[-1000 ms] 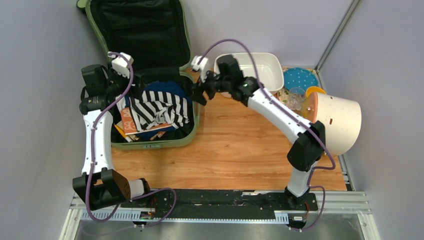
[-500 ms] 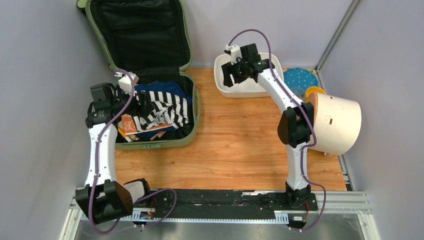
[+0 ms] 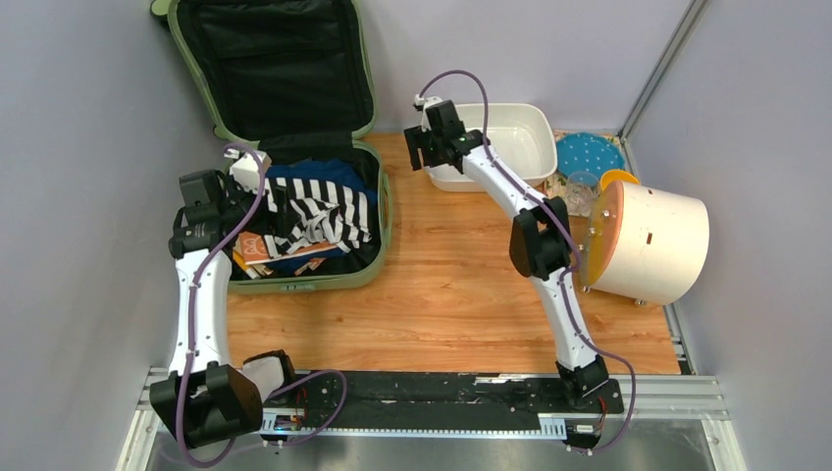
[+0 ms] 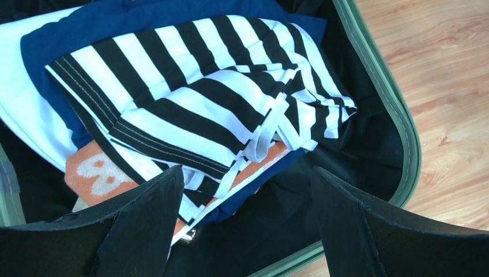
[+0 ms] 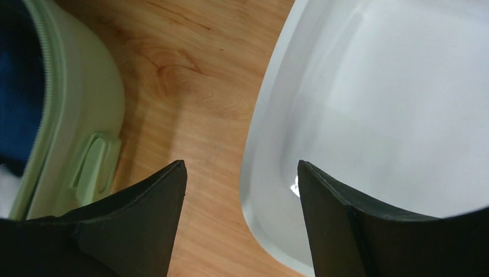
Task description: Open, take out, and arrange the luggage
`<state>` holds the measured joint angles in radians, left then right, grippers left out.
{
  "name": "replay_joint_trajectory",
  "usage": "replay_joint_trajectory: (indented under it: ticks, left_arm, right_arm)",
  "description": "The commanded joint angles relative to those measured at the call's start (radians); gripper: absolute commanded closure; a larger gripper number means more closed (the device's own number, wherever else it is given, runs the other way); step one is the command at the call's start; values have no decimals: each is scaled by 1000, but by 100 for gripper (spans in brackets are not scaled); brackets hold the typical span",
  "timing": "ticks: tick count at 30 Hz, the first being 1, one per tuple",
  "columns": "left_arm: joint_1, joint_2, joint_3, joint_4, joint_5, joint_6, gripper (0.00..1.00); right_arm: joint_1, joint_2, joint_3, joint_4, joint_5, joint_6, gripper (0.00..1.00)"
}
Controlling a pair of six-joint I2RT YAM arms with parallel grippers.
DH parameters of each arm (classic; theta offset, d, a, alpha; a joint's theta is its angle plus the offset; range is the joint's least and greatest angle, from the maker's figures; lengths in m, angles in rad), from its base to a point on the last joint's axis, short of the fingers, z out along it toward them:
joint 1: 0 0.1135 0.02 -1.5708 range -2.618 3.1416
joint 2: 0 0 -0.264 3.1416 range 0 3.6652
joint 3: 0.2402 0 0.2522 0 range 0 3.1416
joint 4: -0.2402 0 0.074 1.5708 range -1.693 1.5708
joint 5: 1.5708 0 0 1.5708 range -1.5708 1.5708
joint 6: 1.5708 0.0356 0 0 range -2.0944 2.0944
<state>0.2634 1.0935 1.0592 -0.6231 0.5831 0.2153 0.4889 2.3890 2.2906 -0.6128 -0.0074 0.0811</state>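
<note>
The white tub's rim (image 3: 431,174) at the corner facing the luggage (image 3: 306,282) is the part my right gripper should grab next, with one finger inside. It should then pull and turn the tub beside the luggage.
The sage-green luggage (image 3: 306,282) lies open at the left of the table, its black-lined lid (image 3: 275,64) leaning on the back wall. Inside are a black-and-white striped garment (image 3: 316,211) (image 4: 190,98), navy cloth (image 4: 115,26) and an orange item (image 4: 95,170). My left gripper (image 3: 275,201) (image 4: 248,173) hangs open just above the clothes, nothing between its fingers. My right gripper (image 3: 416,155) (image 5: 241,164) is open and empty over the left corner of the white tub (image 3: 510,137) (image 5: 375,86). The luggage's right side (image 5: 86,115) lies to its left.
A cream cylinder with an orange end (image 3: 652,240) lies at the right edge. A teal dotted plate (image 3: 589,154) and a clear glass (image 3: 582,191) sit behind it. Walls close in at left, back and right. Wooden tabletop (image 3: 451,285) spans the middle.
My right gripper left the luggage's right rim, swung over the tub, then came back to the tub's left corner. My left gripper shifted down over the striped garment.
</note>
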Motion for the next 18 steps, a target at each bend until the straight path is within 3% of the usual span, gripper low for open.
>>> replay_joint_trajectory:
  ticks: [1, 8, 11, 12, 14, 15, 18]
  left_arm:
    - [5, -38, 16, -27, -26, 4, 11]
    - [5, -64, 22, -64, -38, 27, 11]
    - [5, -75, 39, -82, -39, 35, 11]
    - [5, -81, 45, -89, -37, 38, 11]
    - [5, -93, 44, -89, -35, 44, 11]
    - [5, -98, 41, -86, -34, 48, 11]
    - [4, -121, 18, -67, -26, 47, 11]
  right_arm:
    - [11, 88, 116, 48, 181, -4, 27]
    - [27, 131, 92, 62, 155, -50, 50]
    - [28, 131, 102, -7, 133, -72, 70]
    - [25, 124, 95, -31, 135, -76, 82]
    - [28, 72, 47, -57, 104, -108, 90]
    - [31, 21, 18, -59, 98, -118, 100]
    - [45, -107, -103, -47, 25, -204, 100]
